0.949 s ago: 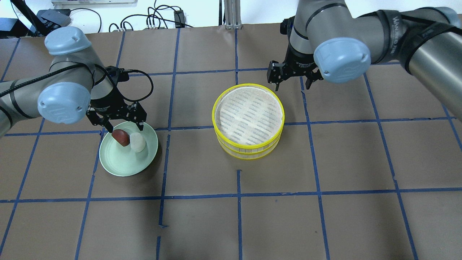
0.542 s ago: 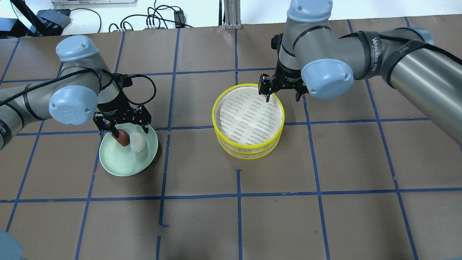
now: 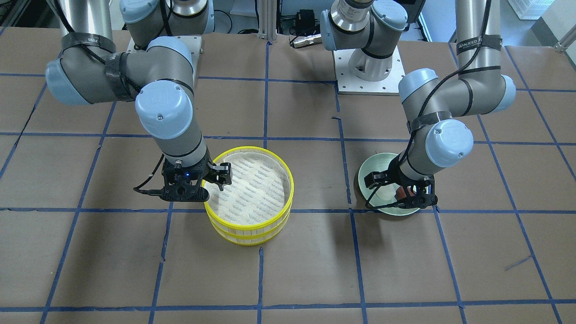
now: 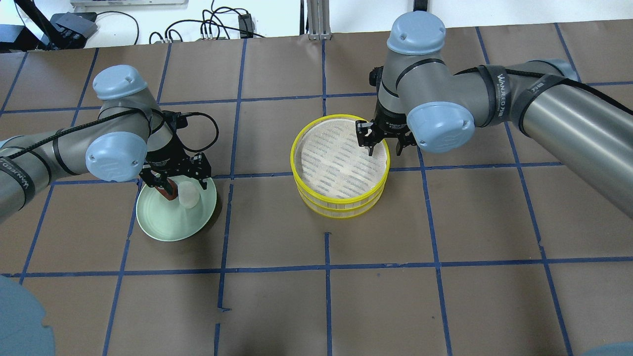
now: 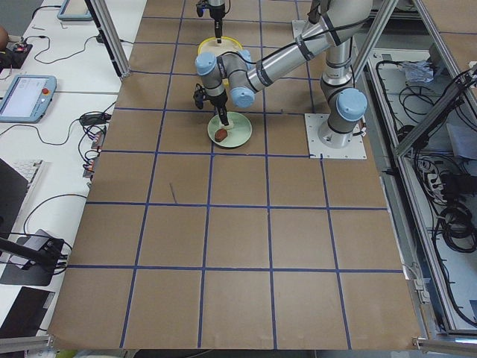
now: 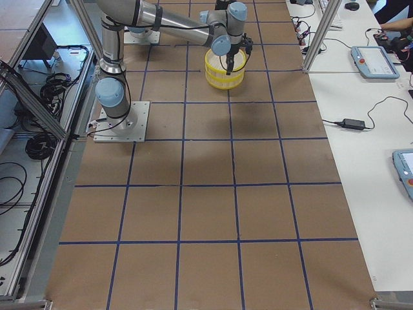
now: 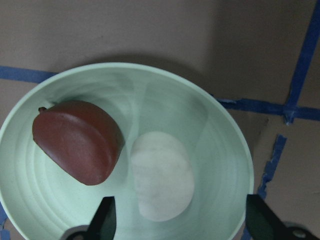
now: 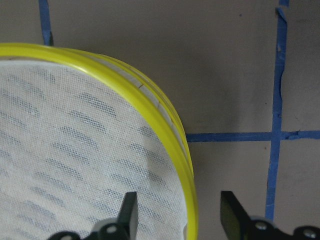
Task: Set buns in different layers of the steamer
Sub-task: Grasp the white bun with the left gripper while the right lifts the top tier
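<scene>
I should next use my right gripper to grab the top layer of the steamer by its yellow rim [image 8: 186, 182], so that the steamer's layers can be separated.
The dark reddish-brown bun [image 7: 77, 142] and the white bun [image 7: 162, 175] lie side by side on a pale green plate [image 7: 220, 115]. My left gripper [image 4: 177, 187] is open low over the plate [image 4: 168, 225], with the white bun [image 4: 189, 196] roughly between its fingers and the brown bun [image 4: 168, 190] just beside it. The two-tier yellow-rimmed steamer [image 4: 341, 205] stands at mid-table, its two layers stacked and the top mesh bare. My right gripper [image 4: 383, 147] is open, its jaws astride the steamer's far right rim [image 8: 165, 130], one inside and one outside.
The table is brown paper with a grid of blue tape lines [image 4: 326, 269]. In the front-facing view the steamer [image 3: 252, 225] sits left of the plate [image 3: 378, 162]. Cables and equipment lie beyond the table's far edge [image 4: 212, 24].
My right gripper moved from behind the steamer down onto its far right rim. My left gripper came lower over the plate and shifted a little right, toward the white bun.
</scene>
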Action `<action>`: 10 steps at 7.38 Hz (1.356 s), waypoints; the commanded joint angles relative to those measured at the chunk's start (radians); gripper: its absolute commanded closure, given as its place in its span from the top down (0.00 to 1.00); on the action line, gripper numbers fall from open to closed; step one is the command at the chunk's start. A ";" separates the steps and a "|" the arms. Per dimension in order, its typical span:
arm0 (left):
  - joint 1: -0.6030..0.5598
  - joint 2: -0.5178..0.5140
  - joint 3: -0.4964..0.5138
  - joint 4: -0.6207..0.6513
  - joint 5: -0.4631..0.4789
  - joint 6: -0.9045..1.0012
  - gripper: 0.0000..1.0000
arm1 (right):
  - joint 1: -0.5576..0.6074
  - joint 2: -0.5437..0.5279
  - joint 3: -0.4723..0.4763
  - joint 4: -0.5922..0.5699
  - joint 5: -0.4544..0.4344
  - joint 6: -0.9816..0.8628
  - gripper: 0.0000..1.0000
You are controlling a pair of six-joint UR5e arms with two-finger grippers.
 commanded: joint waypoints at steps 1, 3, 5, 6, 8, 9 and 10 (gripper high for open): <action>0.000 -0.010 -0.002 0.003 0.003 0.002 0.54 | 0.000 0.005 0.001 -0.001 0.003 -0.001 0.49; 0.000 -0.019 -0.002 0.003 0.003 0.006 0.44 | 0.000 0.004 0.001 -0.001 -0.006 -0.011 0.20; 0.002 -0.018 0.000 0.003 0.006 0.011 0.12 | -0.001 -0.004 -0.003 -0.001 -0.014 -0.018 0.05; 0.000 -0.018 0.003 0.003 0.007 0.008 0.03 | -0.001 -0.007 -0.003 0.001 -0.015 -0.018 0.04; 0.000 0.002 0.013 0.001 0.007 0.002 0.02 | -0.001 -0.010 -0.006 0.004 -0.015 -0.018 0.05; 0.000 0.014 0.015 -0.007 0.007 -0.003 0.02 | -0.006 -0.024 -0.011 0.019 -0.024 -0.018 0.05; 0.000 0.040 0.015 -0.016 0.010 -0.015 0.02 | -0.018 -0.071 -0.020 0.048 -0.029 -0.037 0.05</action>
